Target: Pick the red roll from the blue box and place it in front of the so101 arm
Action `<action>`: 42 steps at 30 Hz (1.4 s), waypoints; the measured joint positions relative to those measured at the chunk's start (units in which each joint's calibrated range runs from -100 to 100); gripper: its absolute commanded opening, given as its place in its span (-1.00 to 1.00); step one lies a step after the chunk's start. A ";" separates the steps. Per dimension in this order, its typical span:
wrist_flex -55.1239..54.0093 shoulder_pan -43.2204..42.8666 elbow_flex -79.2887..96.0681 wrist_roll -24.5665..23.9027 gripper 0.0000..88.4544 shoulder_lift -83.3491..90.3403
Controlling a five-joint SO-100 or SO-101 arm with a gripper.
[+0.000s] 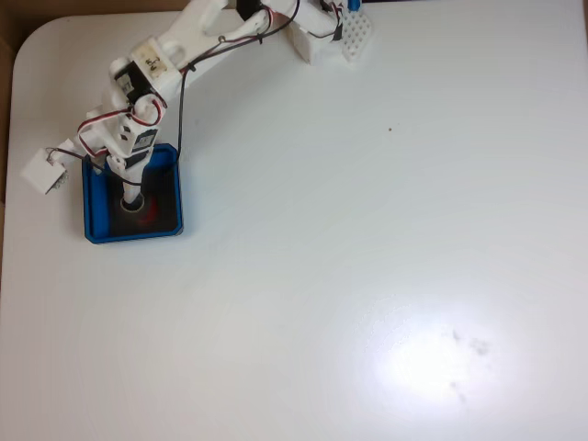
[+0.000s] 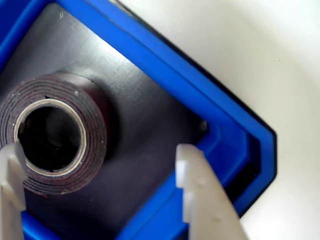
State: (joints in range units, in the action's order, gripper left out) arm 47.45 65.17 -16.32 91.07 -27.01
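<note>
My gripper is going to grab the roll by its ring wall (image 1: 147, 209) next. Then it can lift the red roll out of the blue box.
The blue box (image 1: 133, 234) sits at the left of the white table in the fixed view, with its dark floor (image 2: 145, 125) close up in the wrist view. The red roll (image 1: 152, 213) lies flat inside it; its layered side and pale core ring (image 2: 55, 135) face the wrist camera. The so101 arm (image 1: 152, 69) reaches down from the top edge, and its gripper (image 1: 131, 202) is lowered into the box. The gripper (image 2: 98, 150) is open. Its left finger (image 2: 11, 175) overlaps the roll's rim and its right finger (image 2: 197, 190) stands over the box's inner wall, so most of the roll lies between them.
A white moving part of the arm with a perforated plate (image 1: 354, 32) shows at the table's top edge. A small white block (image 1: 43, 171) hangs off the wrist left of the box. The white tabletop (image 1: 367, 257) stretches right and below; its rounded left edge (image 1: 11, 110) is near the box.
</note>
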 measured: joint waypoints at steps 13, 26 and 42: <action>-0.33 -0.20 -0.36 0.00 -0.36 -2.88; -0.33 0.00 -0.54 0.08 -0.36 -5.50; -0.33 0.00 -0.54 0.17 -0.36 -5.67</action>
State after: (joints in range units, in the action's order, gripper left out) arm 47.13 65.17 -16.86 91.24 -32.68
